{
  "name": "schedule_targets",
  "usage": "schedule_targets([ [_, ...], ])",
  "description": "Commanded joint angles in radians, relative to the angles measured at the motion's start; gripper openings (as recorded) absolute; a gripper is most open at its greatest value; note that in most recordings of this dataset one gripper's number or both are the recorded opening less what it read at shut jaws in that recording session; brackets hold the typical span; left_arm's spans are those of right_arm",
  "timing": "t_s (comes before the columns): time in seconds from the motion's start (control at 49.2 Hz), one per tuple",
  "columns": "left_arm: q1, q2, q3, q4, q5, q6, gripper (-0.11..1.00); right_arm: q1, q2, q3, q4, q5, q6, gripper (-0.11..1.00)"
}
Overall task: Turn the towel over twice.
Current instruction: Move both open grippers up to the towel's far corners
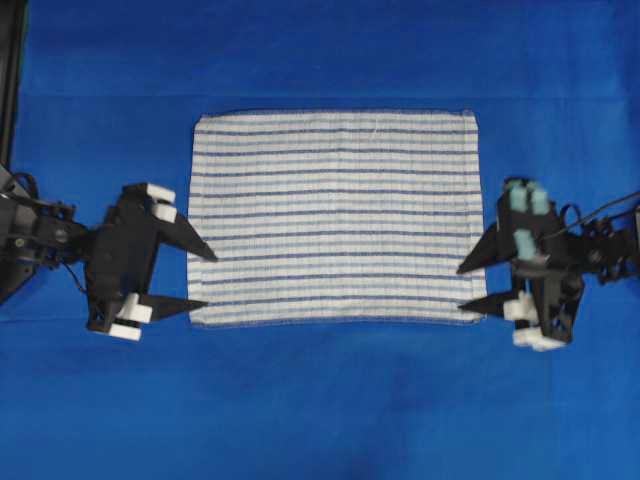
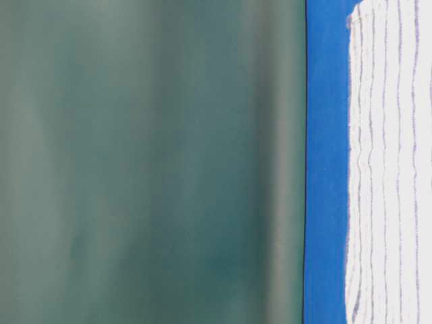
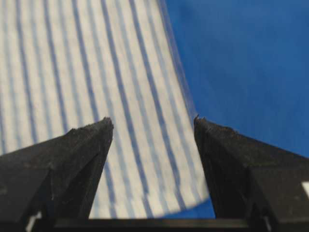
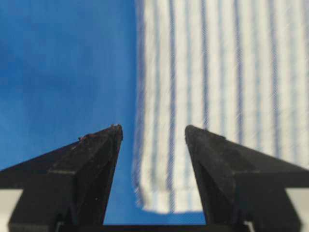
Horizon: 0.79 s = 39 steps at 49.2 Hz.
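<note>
Next, my right gripper takes hold of the striped towel (image 1: 335,210) by its far corner to turn the towel over.
The towel (image 1: 334,215), white with thin dark and light blue stripes, lies spread flat in the middle of the blue cloth-covered table (image 1: 320,400). My left gripper (image 1: 208,280) stands open at the towel's near-left corner, its black fingertips over the edge, nothing between them. My right gripper (image 1: 466,290) stands open at the near-right corner in the same way. The left wrist view has the towel's corner (image 3: 145,159) lying flat under my open left gripper (image 3: 153,122). The right wrist view has the towel's other corner (image 4: 169,183) flat below my open right gripper (image 4: 153,129). A strip of towel (image 2: 391,162) shows in the table-level view.
The plain blue cloth (image 1: 320,60) covers the whole table around the towel, with wide free room in front and behind. A dark upright post (image 1: 12,80) stands at the far left edge. A grey-green wall (image 2: 148,162) is behind the table.
</note>
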Motion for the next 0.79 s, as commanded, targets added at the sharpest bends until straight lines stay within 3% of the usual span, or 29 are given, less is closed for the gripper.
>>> schedule_targets([
  [0.0,0.015,-0.055,-0.025,-0.002,-0.002,0.000,0.63,-0.026,-0.077,-0.020,-0.044,-0.005,-0.002,0.60],
  [0.305,0.078,-0.213,-0.018,-0.002,-0.008,-0.002,0.63,-0.153,-0.281,0.002,-0.161,-0.008,-0.002,0.60],
  [0.508,0.098,-0.307,0.006,-0.002,-0.002,0.000,0.63,-0.216,-0.368,0.014,-0.181,-0.003,-0.002,0.61],
  [0.772,0.144,-0.296,0.009,-0.002,0.000,0.002,0.63,-0.264,-0.339,0.012,-0.190,-0.003,-0.002,0.61],
])
